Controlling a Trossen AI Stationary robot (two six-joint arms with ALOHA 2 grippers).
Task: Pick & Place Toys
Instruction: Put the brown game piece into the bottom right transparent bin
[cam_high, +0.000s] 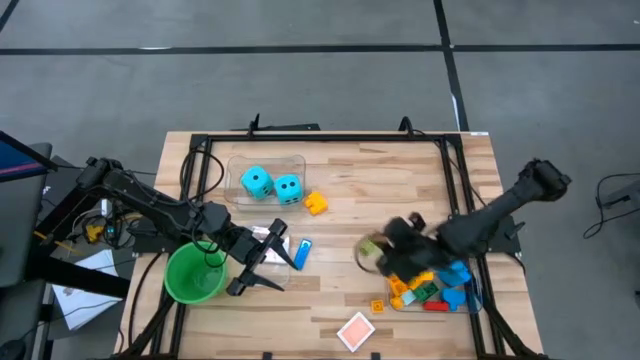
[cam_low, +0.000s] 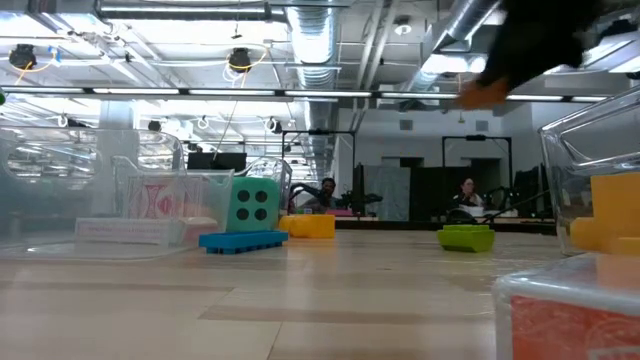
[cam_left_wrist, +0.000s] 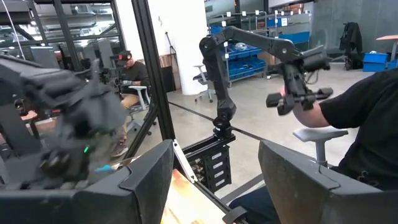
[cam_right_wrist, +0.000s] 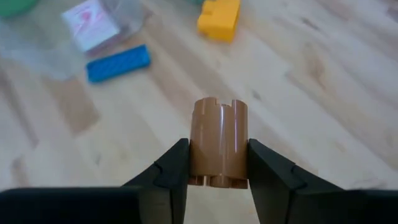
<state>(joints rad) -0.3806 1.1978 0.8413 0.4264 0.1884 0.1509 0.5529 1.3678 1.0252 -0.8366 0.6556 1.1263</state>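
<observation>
The brown brick (cam_right_wrist: 219, 143) would fall short if I opened now. My right gripper should keep holding the brick and move about 15 cm across, over the clear bin with the colored bricks, and about 5 cm down before it lets go.
My right gripper (cam_right_wrist: 219, 180) is shut on a brown round brick (cam_right_wrist: 219, 143) above the table's middle right; it also shows in the high view (cam_high: 388, 250) and blurred in the low view (cam_low: 530, 40). My left gripper (cam_high: 262, 258) is open and empty beside the green cup (cam_high: 195, 272), its fingers spread in the left wrist view (cam_left_wrist: 214, 186). Two cyan dice (cam_high: 271, 184) lie in a clear bin at the far side. A yellow brick (cam_high: 316, 204) and a blue brick (cam_high: 303, 252) lie flat on the wood. Several bricks fill a clear bin (cam_high: 468, 300) at the right. My right gripper pinches the brown round brick by its two opposite curved sides (cam_right_wrist: 198, 163) between its two fingers. The brick's studded end (cam_right_wrist: 219, 102) points away from the wrist. It is lifted clear of the table.
A red-and-white card (cam_high: 356, 330) lies near the table's near edge, an orange brick (cam_high: 377, 306) beside the right bin. A small green piece (cam_low: 465, 237) lies on the wood below my right gripper. A clear bin with cards (cam_low: 150, 205) stands by the cup. A person (cam_left_wrist: 354, 124) sits beyond the table.
</observation>
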